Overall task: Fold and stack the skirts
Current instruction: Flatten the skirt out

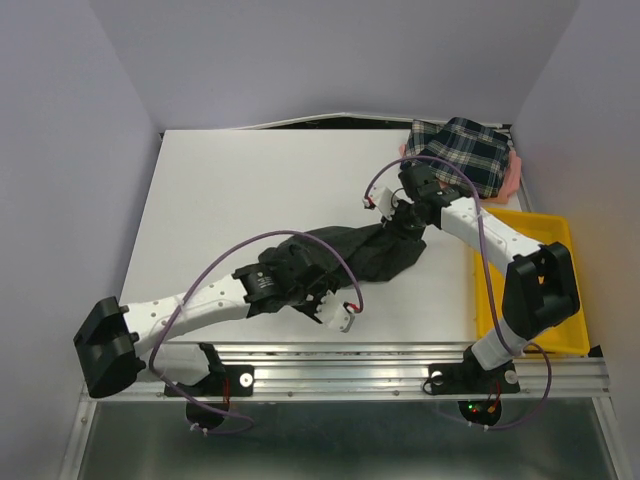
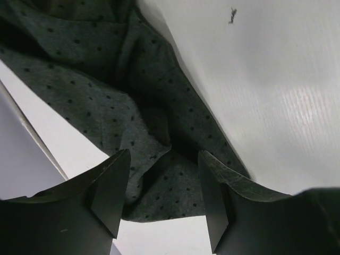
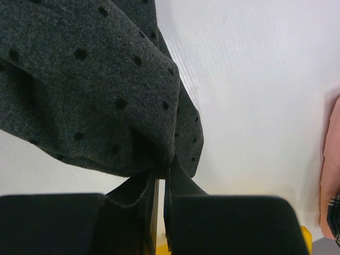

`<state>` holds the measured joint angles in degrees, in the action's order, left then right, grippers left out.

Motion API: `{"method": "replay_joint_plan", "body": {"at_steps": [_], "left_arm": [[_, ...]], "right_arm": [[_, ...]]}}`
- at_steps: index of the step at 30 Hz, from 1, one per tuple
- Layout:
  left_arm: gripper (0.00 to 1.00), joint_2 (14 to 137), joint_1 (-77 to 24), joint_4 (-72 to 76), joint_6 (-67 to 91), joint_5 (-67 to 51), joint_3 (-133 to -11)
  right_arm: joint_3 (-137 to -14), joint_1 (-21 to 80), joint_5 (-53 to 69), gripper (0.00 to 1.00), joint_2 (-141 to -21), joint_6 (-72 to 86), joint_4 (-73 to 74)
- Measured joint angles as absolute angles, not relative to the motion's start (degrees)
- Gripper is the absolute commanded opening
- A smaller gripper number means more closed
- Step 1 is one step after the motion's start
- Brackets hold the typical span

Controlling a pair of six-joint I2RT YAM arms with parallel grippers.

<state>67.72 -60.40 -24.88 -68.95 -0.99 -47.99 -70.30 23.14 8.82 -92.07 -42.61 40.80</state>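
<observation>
My left gripper grabs the charcoal dotted skirt's far side by its raised fold (image 1: 310, 274) (image 2: 154, 155) next, to the left of my right gripper, to stretch the skirt open and flatten it.
The charcoal dotted skirt (image 1: 365, 252) lies bunched on the white table between the two arms. My left gripper (image 1: 305, 283) is at its near left end; in the left wrist view it (image 2: 163, 183) is open, with the dotted cloth (image 2: 106, 85) lying between and beyond its fingers. My right gripper (image 1: 398, 222) is at the skirt's far right end; in the right wrist view it (image 3: 162, 178) is shut on a fold of the dotted skirt (image 3: 90, 79), lifting it. The plaid skirt (image 1: 462, 150) lies on the pink skirt (image 1: 512, 178) at the far right corner.
A yellow plastic tray (image 1: 525, 285) stands along the table's right edge, partly under the right arm. The pink cloth edge (image 3: 332, 159) shows at the right of the right wrist view. Purple cables loop over both arms.
</observation>
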Motion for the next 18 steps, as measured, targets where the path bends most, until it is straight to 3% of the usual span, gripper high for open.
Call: {"method": "replay_joint_plan", "body": {"at_steps": [5, 8, 10, 11, 12, 13, 14, 18], "left_arm": [[0.64, 72.3, -59.8, -23.4, -72.1, 3.2, -47.0], [0.59, 74.7, -58.2, -18.7, -73.1, 6.2, -44.4], [0.35, 76.1, -56.9, -16.3, -73.6, 7.6, -43.1], [0.35, 77.2, -55.6, -14.4, -73.8, 8.5, -42.2], [0.23, 78.0, -54.5, -12.9, -73.4, 9.3, -41.9], [0.04, 78.6, -53.4, -11.2, -73.3, 9.9, -41.9], [0.0, 78.7, -52.3, -9.9, -72.9, 10.1, -42.0], [0.0, 78.4, -46.8, -11.0, -67.6, 6.5, -48.1]], "right_arm": [[-70.3, 23.1, 8.8, 0.01, -92.7, -42.4, 40.1], [-70.3, 23.1, 8.9, 0.01, -92.7, -42.4, 39.8], [-70.3, 23.1, 8.9, 0.01, -92.7, -42.4, 39.8], [-70.3, 23.2, 8.9, 0.01, -92.7, -42.4, 39.8], [-70.3, 23.2, 8.9, 0.01, -92.7, -42.4, 39.8], [-70.3, 23.2, 8.9, 0.01, -92.7, -42.4, 39.7], [-70.3, 23.2, 8.9, 0.01, -92.7, -42.4, 39.7], [-70.3, 23.1, 8.9, 0.01, -92.7, -42.7, 39.4]]}}
